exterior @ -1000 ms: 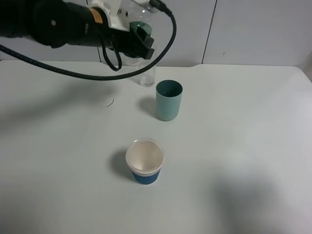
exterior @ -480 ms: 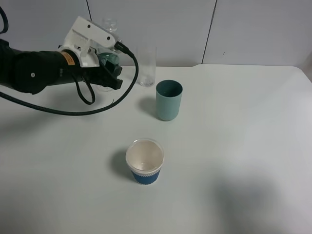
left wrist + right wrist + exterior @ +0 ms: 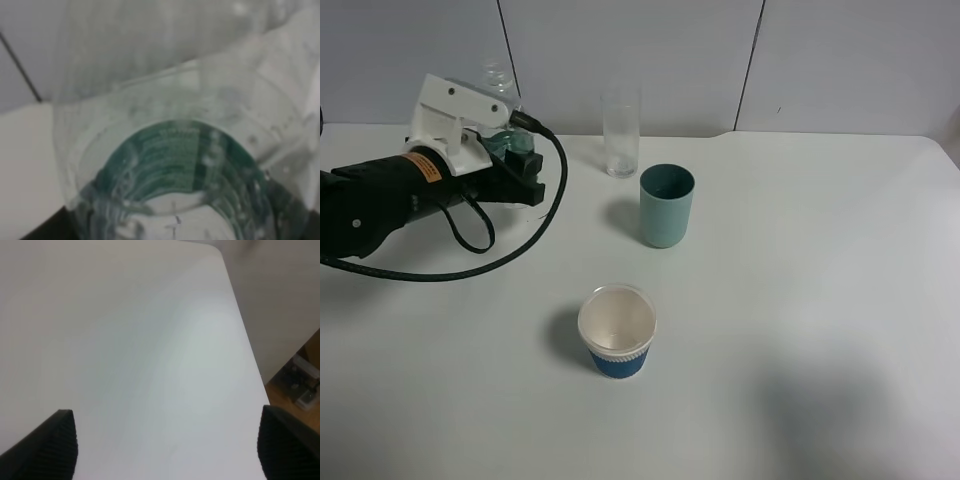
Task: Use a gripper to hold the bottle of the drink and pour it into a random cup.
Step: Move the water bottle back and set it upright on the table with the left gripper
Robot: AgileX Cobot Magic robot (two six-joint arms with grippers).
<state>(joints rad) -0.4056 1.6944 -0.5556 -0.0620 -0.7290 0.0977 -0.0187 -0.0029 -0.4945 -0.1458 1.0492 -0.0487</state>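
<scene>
My left gripper is holding the bottle and should keep holding it, because the green-labelled bottle's base (image 3: 508,200) is still above the white tabletop. It's too early to let go: I should lower the bottle about 8 cm first, then open my left gripper.
My left gripper (image 3: 517,166) is shut on the bottle (image 3: 501,92), low over the table's back left. The bottle stands about upright, its clear ribbed neck rising above the white housing and its green label showing between the black jaws. In the left wrist view the bottle (image 3: 185,165) fills the picture, with droplets on its clear wall; how much drink it holds I cannot tell. The teal cup (image 3: 666,205) stands upright right of the gripper, well apart from it. In the right wrist view my right gripper (image 3: 167,445) is open over bare table, holding nothing.
A tall clear glass (image 3: 621,135) stands just behind the teal cup. A blue-and-white paper cup (image 3: 617,330) sits nearer the front. The left arm's thick black cable (image 3: 535,225) loops over the white table (image 3: 800,300). The table's right edge (image 3: 245,347) shows in the right wrist view.
The left arm has swung down and to the left with the bottle, from high up beside the glass to low over the table's back left. The cups have not moved.
</scene>
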